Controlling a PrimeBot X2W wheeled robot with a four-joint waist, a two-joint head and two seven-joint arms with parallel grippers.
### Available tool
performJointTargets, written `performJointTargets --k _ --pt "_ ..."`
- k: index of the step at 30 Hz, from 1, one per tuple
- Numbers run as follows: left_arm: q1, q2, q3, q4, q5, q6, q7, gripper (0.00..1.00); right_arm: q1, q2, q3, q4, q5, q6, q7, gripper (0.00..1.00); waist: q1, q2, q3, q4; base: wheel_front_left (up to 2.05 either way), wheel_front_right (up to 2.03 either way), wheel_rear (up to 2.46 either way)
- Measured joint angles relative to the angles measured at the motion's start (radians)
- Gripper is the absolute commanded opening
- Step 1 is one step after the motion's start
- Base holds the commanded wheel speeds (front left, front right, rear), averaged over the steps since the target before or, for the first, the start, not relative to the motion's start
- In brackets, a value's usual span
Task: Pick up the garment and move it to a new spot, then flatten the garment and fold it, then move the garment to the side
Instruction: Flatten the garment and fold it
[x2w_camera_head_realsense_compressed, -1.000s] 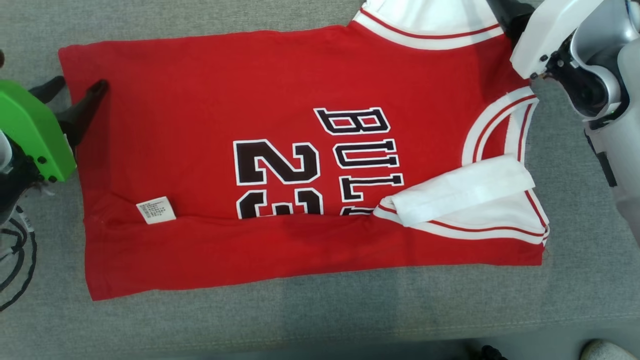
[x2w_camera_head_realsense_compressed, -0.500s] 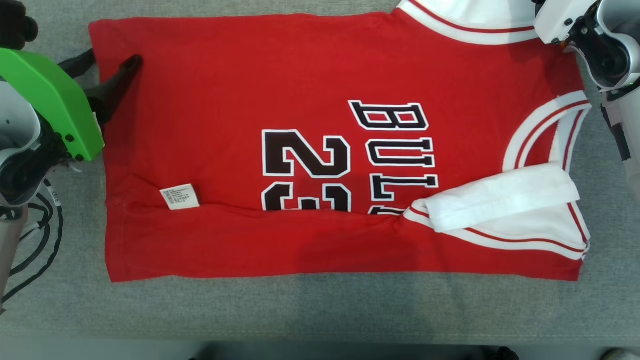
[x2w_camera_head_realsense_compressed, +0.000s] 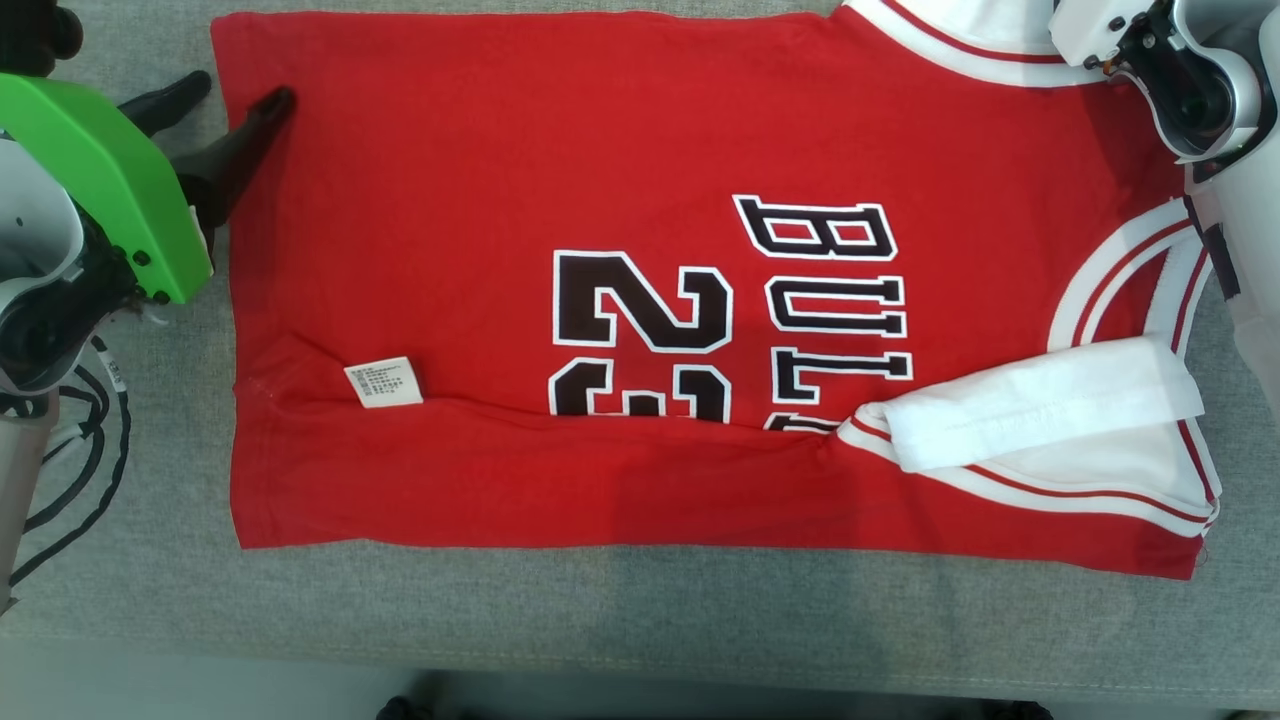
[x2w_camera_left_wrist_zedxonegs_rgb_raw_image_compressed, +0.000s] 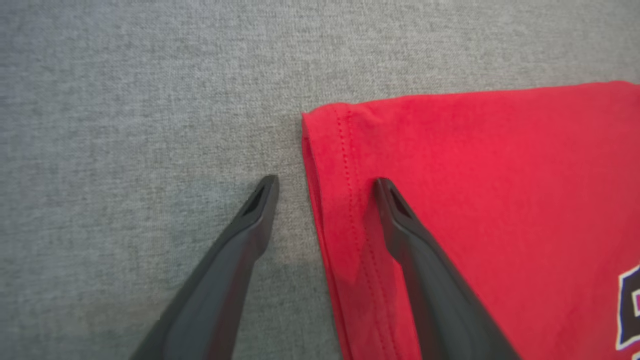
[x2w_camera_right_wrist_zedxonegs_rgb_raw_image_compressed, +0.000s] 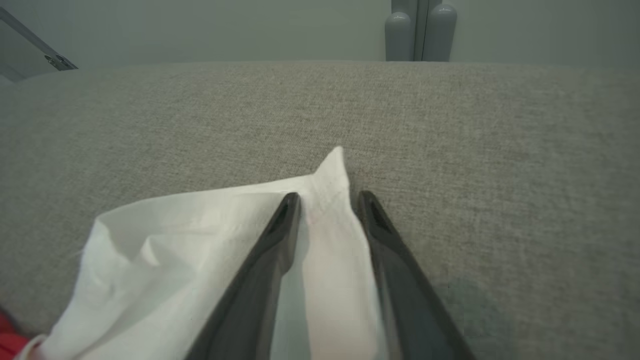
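Observation:
The cloth edge rises a little at the jersey's hem corner (x2w_camera_left_wrist_zedxonegs_rgb_raw_image_compressed: 327, 144), and the rest lies flat. My left gripper will grab the jersey there next.
The garment (x2w_camera_head_realsense_compressed: 500, 180) is a red basketball jersey with white trim and black lettering. It lies flat on the grey cloth surface (x2w_camera_head_realsense_compressed: 640, 620), its near edge folded over. My left gripper (x2w_camera_head_realsense_compressed: 240, 90) is open at the far left hem corner. In the left wrist view, the left gripper (x2w_camera_left_wrist_zedxonegs_rgb_raw_image_compressed: 325, 182) has one finger over the red cloth (x2w_camera_left_wrist_zedxonegs_rgb_raw_image_compressed: 500, 175) and the other beside it on the grey. At the far right corner, my right gripper (x2w_camera_right_wrist_zedxonegs_rgb_raw_image_compressed: 327, 197) stands astride a raised corner of the white sleeve (x2w_camera_right_wrist_zedxonegs_rgb_raw_image_compressed: 200, 225), its jaws narrowed but still apart.
Black cables (x2w_camera_head_realsense_compressed: 60, 480) hang at the left, off the surface. The front edge of the surface (x2w_camera_head_realsense_compressed: 700, 685) runs along the bottom of the head view. Beyond the far edge are a grey wall and two grey posts (x2w_camera_right_wrist_zedxonegs_rgb_raw_image_compressed: 420, 30).
The head camera has moved, so the whole picture sits higher and further right. My left gripper keeps its place at the garment's far left corner, while the right has come down to the far right one.

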Motion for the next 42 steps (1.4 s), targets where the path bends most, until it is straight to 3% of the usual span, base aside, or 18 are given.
performJointTargets --k 2,6,7,23,27,34,35,36,38,42 --pt "-0.001 0.000 0.003 0.008 0.000 -0.004 -0.007 1.00 -0.005 0.002 0.008 0.012 -0.001 0.010 -0.008 0.36 0.0000 0.0000 -0.001 0.000 0.00 0.00 0.00" --pt "-0.001 0.012 0.016 0.027 0.000 -0.004 -0.010 1.00 -0.018 0.021 0.021 0.032 -0.006 0.025 -0.014 0.03 0.0000 0.0000 -0.004 -0.010 0.00 0.00 0.00" --pt "-0.001 0.015 0.019 0.034 0.000 -0.004 -0.014 1.00 -0.019 0.026 0.023 0.037 -0.006 0.026 -0.017 0.00 0.0000 0.0000 -0.005 -0.013 0.00 0.00 0.00" --pt "-0.002 0.035 0.040 0.083 -0.016 -0.012 -0.013 1.00 -0.023 0.075 0.070 0.091 0.004 0.054 -0.054 0.00 0.0000 0.0000 -0.035 -0.076 0.00 0.00 0.00" --pt "-0.003 0.037 0.034 0.101 -0.024 -0.018 -0.003 0.91 -0.023 0.080 0.086 0.109 0.004 0.061 -0.060 0.00 0.0000 0.0000 -0.047 -0.092 0.00 0.00 0.00" --pt "-0.004 0.025 0.025 0.109 -0.050 -0.030 0.015 0.85 -0.023 0.082 0.105 0.130 0.014 0.062 -0.067 0.00 0.0000 0.0000 -0.068 -0.105 0.00 0.00 0.00" --pt "-0.004 0.025 0.024 0.112 -0.050 -0.031 0.018 0.82 -0.023 0.083 0.109 0.132 0.015 0.063 -0.067 0.00 -0.0001 0.0000 -0.071 -0.107 0.00 0.00 0.00" --pt "-0.004 0.026 0.022 0.113 -0.050 -0.037 0.021 0.66 -0.023 0.086 0.111 0.134 0.017 0.064 -0.067 0.00 -0.0001 0.0000 -0.074 -0.109 0.00 0.00 0.00" --pt "-0.004 0.024 0.020 0.117 -0.050 -0.039 0.021 0.00 -0.023 0.093 0.118 0.137 0.023 0.064 -0.067 0.00 -0.0001 0.0000 -0.079 -0.112 0.00 0.00 0.00" --pt "-0.005 0.019 0.010 0.123 -0.050 -0.048 0.021 0.00 -0.023 0.095 0.127 0.136 0.030 0.070 -0.070 0.00 -0.0001 0.0000 -0.088 -0.119 0.00 0.00 0.00"
